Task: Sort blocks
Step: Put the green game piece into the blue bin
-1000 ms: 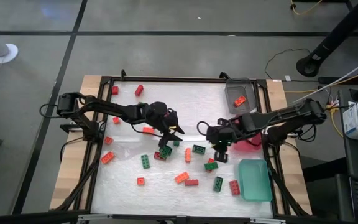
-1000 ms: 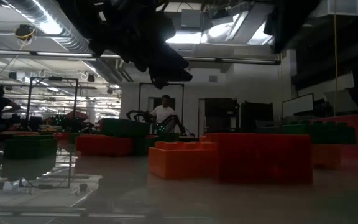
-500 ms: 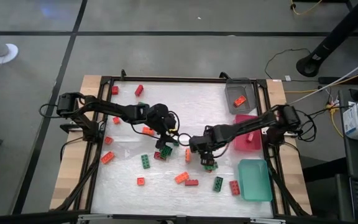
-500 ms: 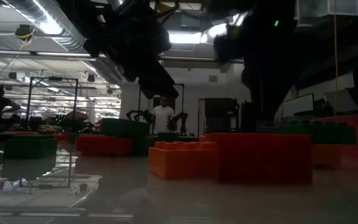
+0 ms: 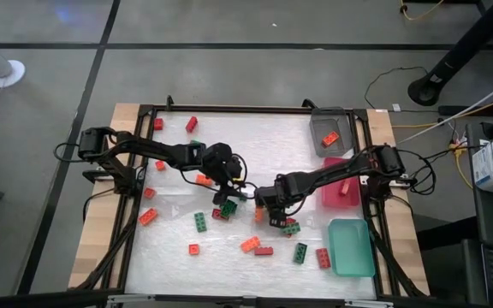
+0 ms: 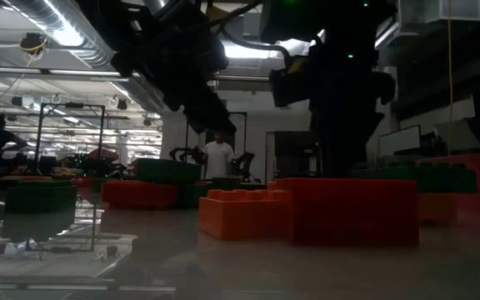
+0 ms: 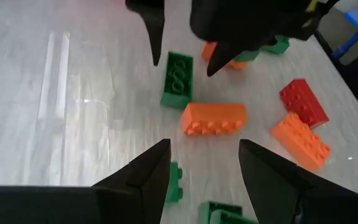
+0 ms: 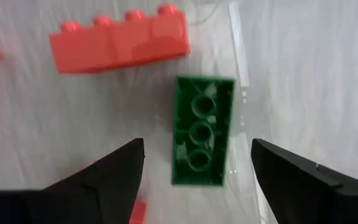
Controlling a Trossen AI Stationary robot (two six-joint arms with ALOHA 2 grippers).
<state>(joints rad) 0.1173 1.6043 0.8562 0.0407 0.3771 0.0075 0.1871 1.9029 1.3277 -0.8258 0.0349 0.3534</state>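
My right gripper next needs to grab the green block by its long sides to sort it into the teal tray (image 5: pixel 352 248).
Red, orange and dark green blocks lie scattered on the white table. My right gripper (image 5: pixel 274 210) (image 8: pixel 197 146) hangs open at mid-table. Its fingers stand either side of a green block (image 8: pixel 202 130) lying studs down, without touching it. An orange block (image 8: pixel 120 40) lies just beyond. My left gripper (image 5: pixel 235 192) (image 7: pixel 204 146) is open just to the left, above the table, with nothing between its fingers. Ahead of it lie an orange block (image 7: pixel 213 118) and that same green block (image 7: pixel 178 78), with the right gripper's fingers (image 7: pixel 154 31) over it.
Along the right edge stand a grey tray (image 5: pixel 322 124) holding an orange block (image 5: pixel 330 138), a pink tray (image 5: pixel 332 198) holding a red block (image 5: pixel 343 192), and a teal tray (image 5: pixel 351 246). More blocks (image 5: pixel 191 124) lie along the left and near sides. The two grippers are close together.
My right gripper has swung from beside the pink tray toward the table's left, to the middle, and now hangs over the green block. My left arm has kept nearly still.
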